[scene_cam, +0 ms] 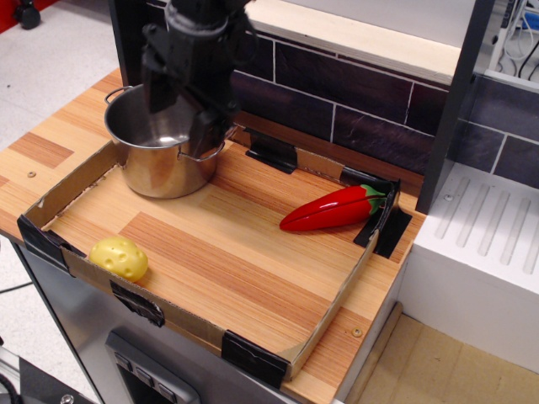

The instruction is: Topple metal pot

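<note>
My gripper will grab the metal pot (162, 164) next, by its rim (135, 87). It will then tip the pot over onto the wooden counter.
The metal pot (162, 164) is shiny steel with two wire loop handles. It stands upright at the back left corner of the cardboard tray (330, 308). My black gripper (181, 118) hangs right over the pot's mouth. Its fingers are spread: one finger (158, 91) is over the pot's inside, the other (207, 135) is at the right rim near the right handle. The gripper is open and holds nothing. It hides the pot's back rim.
A yellow potato toy (120, 258) lies at the tray's front left corner. A red pepper toy (333, 208) lies at the back right. A dark brick wall (354, 101) stands behind. A white drainer (484, 227) is at the right.
</note>
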